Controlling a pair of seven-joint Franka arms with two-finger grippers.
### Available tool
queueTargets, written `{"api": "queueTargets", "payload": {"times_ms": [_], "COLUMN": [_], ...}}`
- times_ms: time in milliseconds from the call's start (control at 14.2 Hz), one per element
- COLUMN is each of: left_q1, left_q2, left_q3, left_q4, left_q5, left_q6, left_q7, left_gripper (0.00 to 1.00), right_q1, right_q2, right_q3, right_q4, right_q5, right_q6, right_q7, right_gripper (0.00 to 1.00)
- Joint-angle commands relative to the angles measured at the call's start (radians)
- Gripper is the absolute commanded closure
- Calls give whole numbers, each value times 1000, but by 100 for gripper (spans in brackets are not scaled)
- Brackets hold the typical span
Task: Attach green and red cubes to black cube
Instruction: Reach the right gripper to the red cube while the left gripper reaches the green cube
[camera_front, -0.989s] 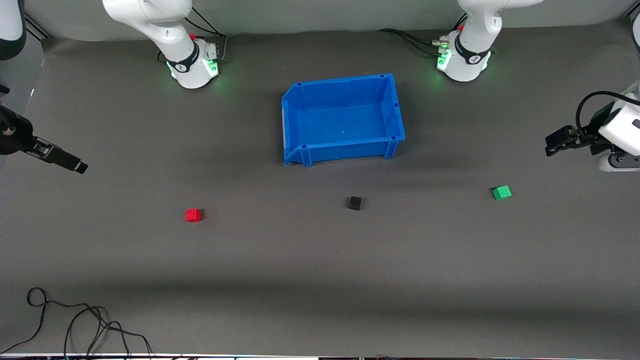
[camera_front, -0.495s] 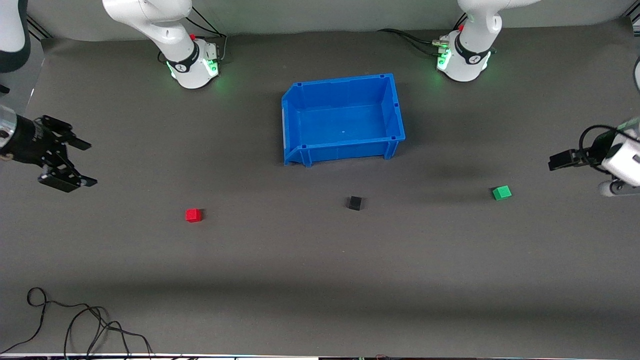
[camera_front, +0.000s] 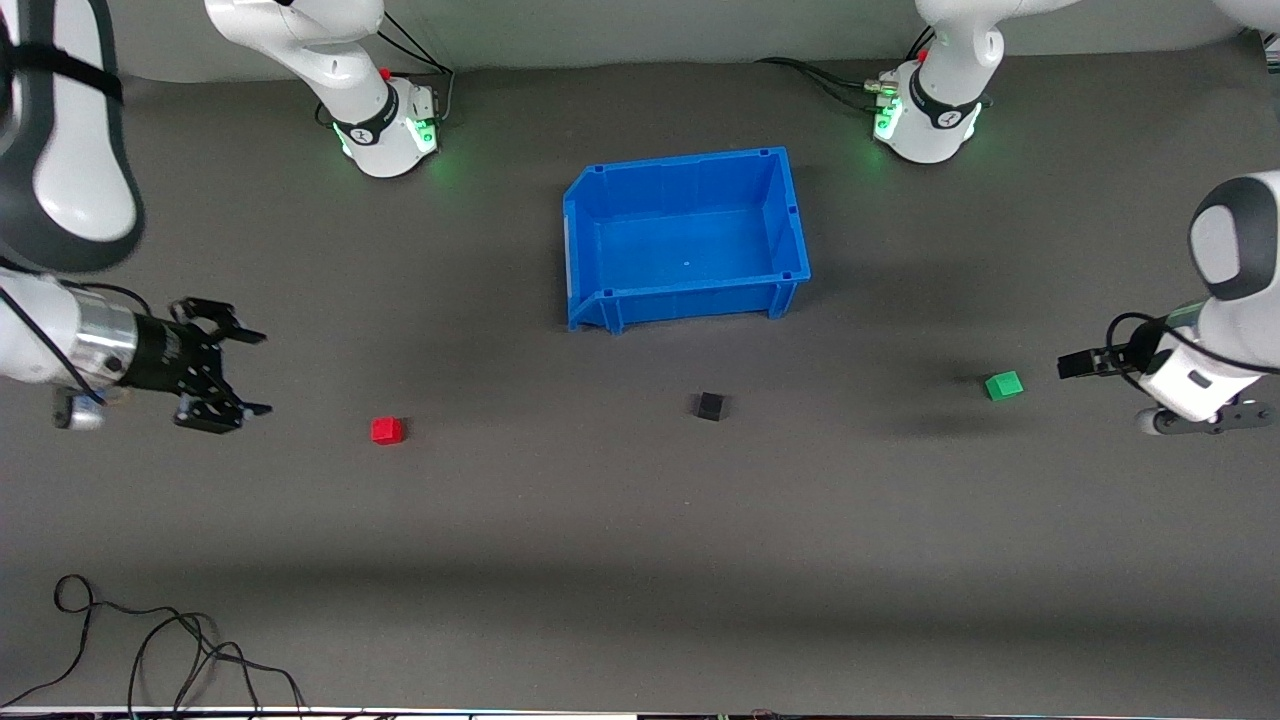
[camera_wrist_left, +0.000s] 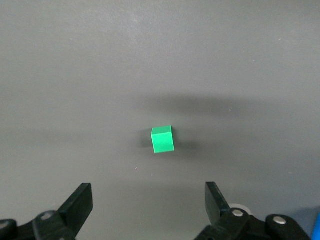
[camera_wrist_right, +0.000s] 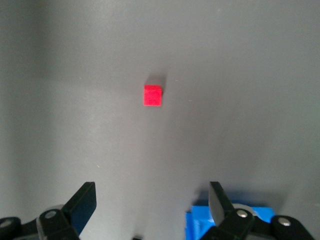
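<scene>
To join the red cube (camera_front: 387, 430) to the black cube (camera_front: 710, 406), my right gripper next needs to grab the red cube by its opposite sides.
The black cube (camera_front: 710, 406) lies on the grey table, nearer the front camera than the blue bin. The red cube (camera_front: 387, 430) lies toward the right arm's end; it shows in the right wrist view (camera_wrist_right: 153, 95). The green cube (camera_front: 1003, 385) lies toward the left arm's end; it shows in the left wrist view (camera_wrist_left: 162, 139). My right gripper (camera_front: 240, 372) is open and empty, beside the red cube and apart from it. My left gripper (camera_front: 1072, 366) is open and empty in its wrist view (camera_wrist_left: 149, 202), beside the green cube and apart from it.
An empty blue bin (camera_front: 780, 267) stands mid-table, farther from the front camera than the cubes; a corner of it shows in the right wrist view (camera_wrist_right: 197, 226). A black cable (camera_front: 150, 650) lies coiled near the front edge at the right arm's end.
Both arms have come in from the table's ends and dropped lower: the right gripper toward the red cube, the left gripper toward the green cube. The cubes have not moved.
</scene>
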Motion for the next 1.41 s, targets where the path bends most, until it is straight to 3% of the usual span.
{"api": "queueTargets", "payload": {"times_ms": [0, 283, 636, 1130, 1342], "left_q1": [11, 43, 72, 72, 45], "left_q2": [4, 42, 113, 159, 162], "left_q3": [-6, -8, -8, -8, -17], "left_q4": [-62, -100, -142, -177, -185], "left_q5": [31, 76, 76, 63, 62], "left_q6": [78, 163, 305, 376, 356], "left_q7": [6, 11, 11, -20, -179], "left_gripper": [0, 0, 0, 0, 0], "right_q1": [-7, 39, 39, 39, 39], "right_q2": [-15, 47, 174, 260, 277], "right_q3": [7, 10, 8, 10, 10], "right_q4": [-182, -355, -386, -376, -362], "right_q5": [43, 170, 318, 358, 356], "right_q6": [210, 500, 634, 732, 734], "right_q7": [2, -117, -309, -359, -359], "right_gripper": [0, 0, 0, 0, 0]}}
